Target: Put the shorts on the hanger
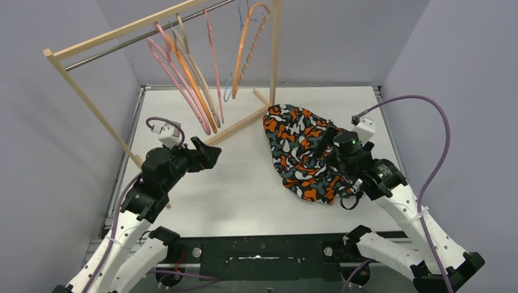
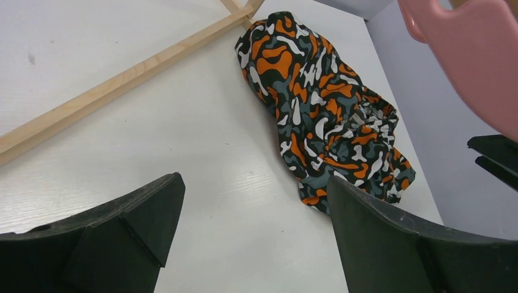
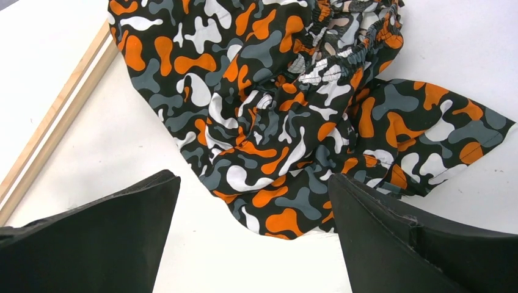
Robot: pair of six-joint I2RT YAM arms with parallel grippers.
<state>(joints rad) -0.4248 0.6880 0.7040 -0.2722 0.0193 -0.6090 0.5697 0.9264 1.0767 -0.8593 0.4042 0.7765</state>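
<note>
My right gripper is to reach the camouflage shorts and grip the gathered waistband edge (image 1: 322,159) (image 3: 343,63), so the waistband's other end stays free to spread for hanging.
The camouflage shorts (image 1: 297,149) lie crumpled on the white table at the right, next to the rack's foot. They also show in the left wrist view (image 2: 324,110) and the right wrist view (image 3: 281,110). The thick pink hanger (image 1: 177,85) hangs on the rack's rail at the back left; a pink part of it (image 2: 476,55) shows close by at the top right of the left wrist view. My left gripper (image 1: 206,154) (image 2: 256,189) is open and empty, just below the hangers. My right gripper (image 1: 328,138) (image 3: 253,183) is open and empty, well above the right part of the shorts.
A wooden rack (image 1: 122,30) with a metal rail stands at the back left. Its foot bar (image 1: 238,125) (image 2: 122,79) (image 3: 55,134) lies on the table beside the shorts. Orange hangers (image 1: 194,85) and a thin pink hanger (image 1: 214,61) hang there too. Grey walls enclose the table.
</note>
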